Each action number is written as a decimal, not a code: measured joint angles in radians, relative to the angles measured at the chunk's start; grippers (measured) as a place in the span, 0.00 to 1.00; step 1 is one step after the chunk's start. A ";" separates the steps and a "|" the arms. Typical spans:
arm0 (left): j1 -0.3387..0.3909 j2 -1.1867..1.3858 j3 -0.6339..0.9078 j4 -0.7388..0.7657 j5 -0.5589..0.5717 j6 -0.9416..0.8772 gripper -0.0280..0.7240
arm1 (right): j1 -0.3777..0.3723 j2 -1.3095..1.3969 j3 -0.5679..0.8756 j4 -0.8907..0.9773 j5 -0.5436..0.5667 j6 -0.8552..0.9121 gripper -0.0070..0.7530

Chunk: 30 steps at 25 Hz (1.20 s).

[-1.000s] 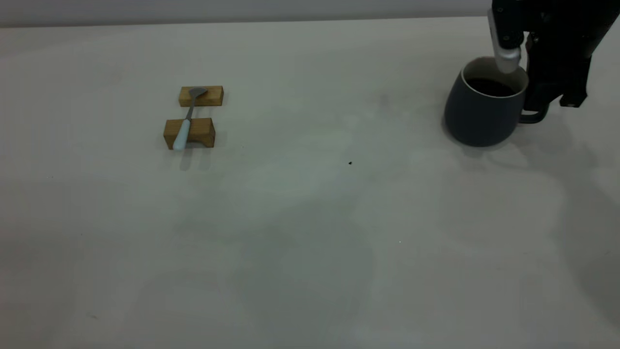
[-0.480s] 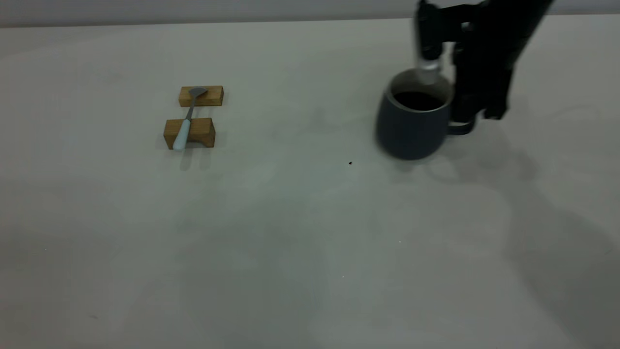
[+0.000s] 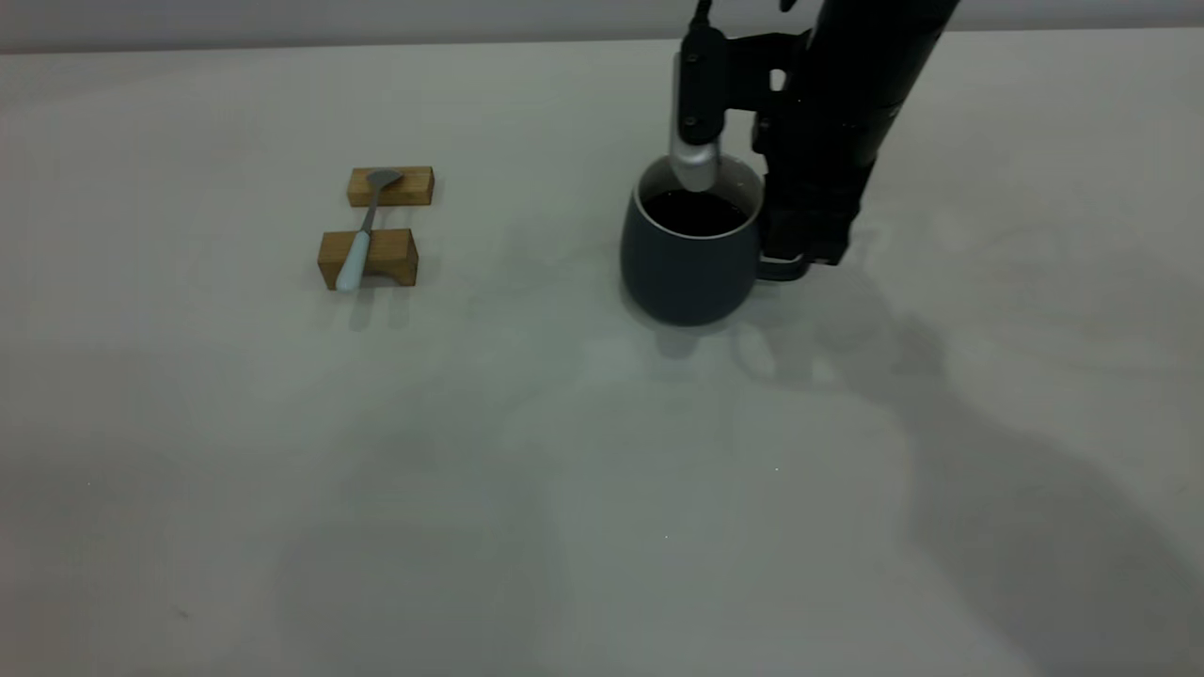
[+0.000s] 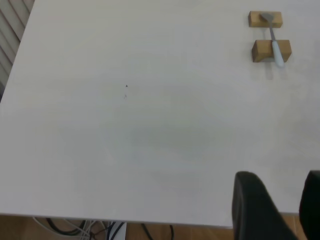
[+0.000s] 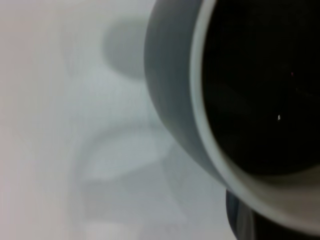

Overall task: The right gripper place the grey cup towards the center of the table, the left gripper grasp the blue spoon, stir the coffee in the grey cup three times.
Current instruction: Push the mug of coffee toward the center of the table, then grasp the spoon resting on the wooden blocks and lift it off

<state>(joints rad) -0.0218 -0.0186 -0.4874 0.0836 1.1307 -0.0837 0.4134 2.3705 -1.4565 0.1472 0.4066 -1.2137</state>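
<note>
The base of the grey cup [image 3: 689,263] is down on the tabletop and the cup would stay standing, so the right gripper should open.
The grey cup [image 3: 689,263], holding dark coffee [image 3: 694,212], is near the middle of the table [image 3: 602,470]. My right gripper [image 3: 798,254] comes down from the far side and is shut on the cup's handle at its right. Whether the cup's base touches the table I cannot tell. The right wrist view shows the cup wall [image 5: 170,95] and the coffee [image 5: 255,85] very close. The blue spoon [image 3: 360,235] lies across two wooden blocks at the left, also seen from the left wrist view as the spoon [image 4: 274,44]. My left gripper [image 4: 280,207] is open over the table's edge, far from the spoon.
The two brown blocks [image 3: 390,186] [image 3: 369,257] stand one behind the other under the spoon. The arm's silver-grey camera module [image 3: 694,155] hangs over the cup's far rim. Cables lie on the floor [image 4: 100,230] past the table edge.
The right gripper has carried the cup from the far right of the table leftward to near the centre and slightly nearer. Spoon and blocks have not moved.
</note>
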 joint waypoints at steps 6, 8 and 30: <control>0.000 0.000 0.000 0.000 0.000 0.000 0.44 | 0.005 0.000 0.000 -0.001 -0.004 0.043 0.26; 0.000 0.000 0.000 0.000 0.000 0.000 0.44 | 0.005 -0.001 0.000 0.001 -0.014 0.046 0.35; 0.000 0.000 0.000 0.000 0.000 0.000 0.44 | -0.013 -0.645 0.000 -0.040 0.712 0.626 0.93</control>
<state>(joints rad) -0.0218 -0.0186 -0.4874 0.0836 1.1307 -0.0837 0.4003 1.7260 -1.4565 0.1068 1.1187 -0.5873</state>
